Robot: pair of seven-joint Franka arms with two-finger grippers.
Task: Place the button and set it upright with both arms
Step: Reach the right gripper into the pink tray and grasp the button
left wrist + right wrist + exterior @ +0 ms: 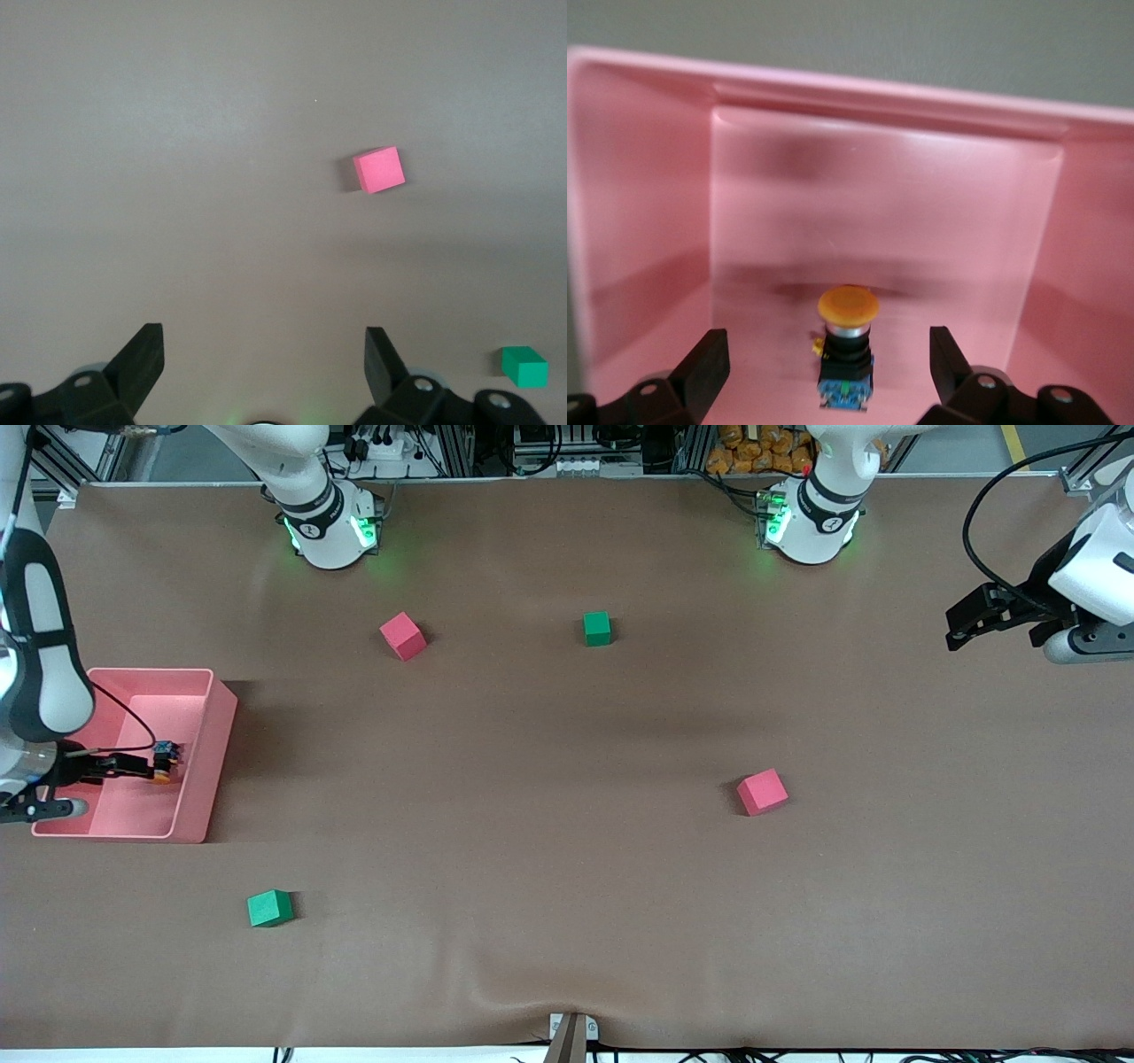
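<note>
Next, my right gripper grabs the button by its black body [847,356] to place the button upright.
The button [846,354] has an orange cap, a black body and a bluish end. It lies in the pink bin [215,735] at the right arm's end of the table and also shows in the front view [164,764]. My right gripper [827,347] is above the button in the bin [833,84], open, with its fingers not yet down around it. It shows in the front view too [149,765]. My left gripper [959,627] is open and empty, held over bare table at the left arm's end; it shows open in its wrist view [263,341].
Two red cubes [403,636] [762,792] and two green cubes [597,628] [269,908] lie spread over the brown table. The left wrist view shows one red cube [379,170] and one green cube [524,367].
</note>
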